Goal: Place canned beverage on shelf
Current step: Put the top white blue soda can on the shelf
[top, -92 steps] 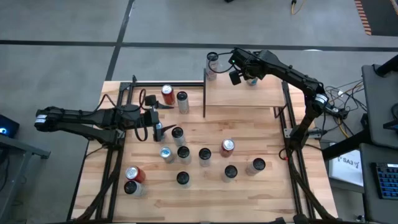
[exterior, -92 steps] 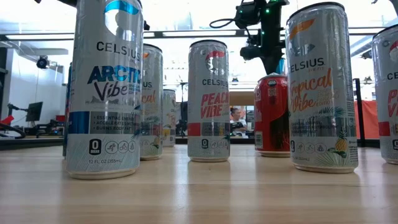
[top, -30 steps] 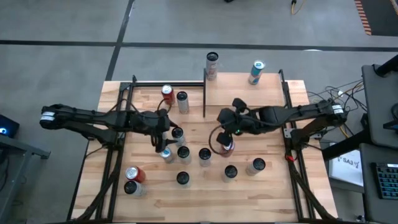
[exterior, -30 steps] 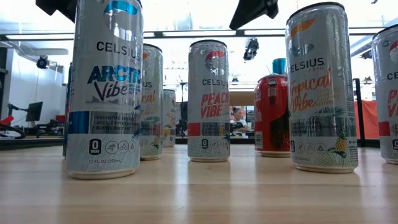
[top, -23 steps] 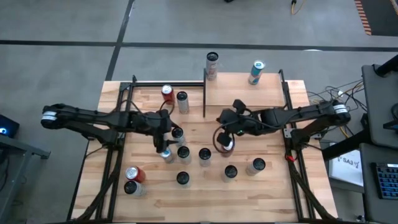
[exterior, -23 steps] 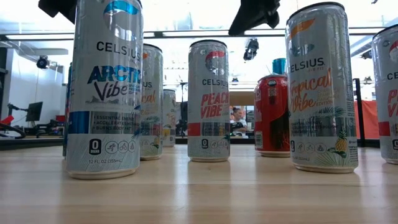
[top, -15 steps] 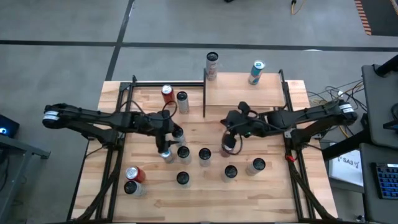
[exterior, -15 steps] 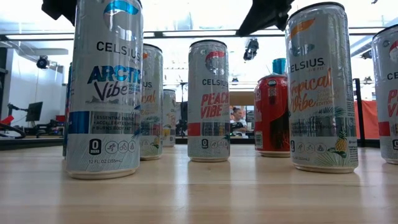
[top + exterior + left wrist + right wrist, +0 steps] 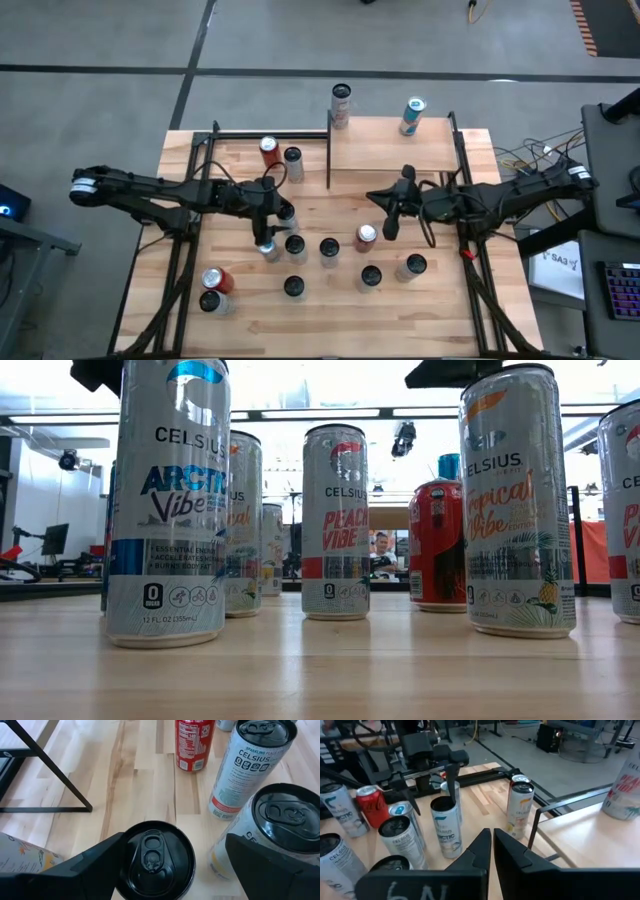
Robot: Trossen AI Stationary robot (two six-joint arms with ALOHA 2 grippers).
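I will next use my left gripper to grab the canned beverage by its black-topped end (image 9: 286,211). Then I can hand it on toward the shelf (image 9: 385,150).
The shelf (image 9: 385,150) is a small light-wood board at the table's far side. A silver can (image 9: 341,103) and a teal-topped can (image 9: 411,115) stand on it. My left gripper (image 9: 276,216) is open at a black-topped canned beverage (image 9: 155,860) that stands upright on the table, one finger on each side of it. My right gripper (image 9: 388,226) is shut with nothing in it. It hovers just right of a red can (image 9: 366,237) and in front of the shelf (image 9: 580,830). My left gripper has one finger (image 9: 95,865) close against the black-topped can's side; whether it touches I cannot tell. The other finger (image 9: 265,865) stands apart from the can, in front of a neighbouring can (image 9: 282,815). The fingers slant down from the table's left.
Several more cans stand upright across the middle and near part of the table, close together around my left gripper. A red can (image 9: 268,150) and a silver can (image 9: 292,160) stand left of the shelf. Black frame rails (image 9: 190,200) run along both table sides.
My right gripper has drawn back toward the table's right edge, from over the red can to beside it, and has tipped from pointing down to nearly level. It has stayed shut. The red can has kept its place.
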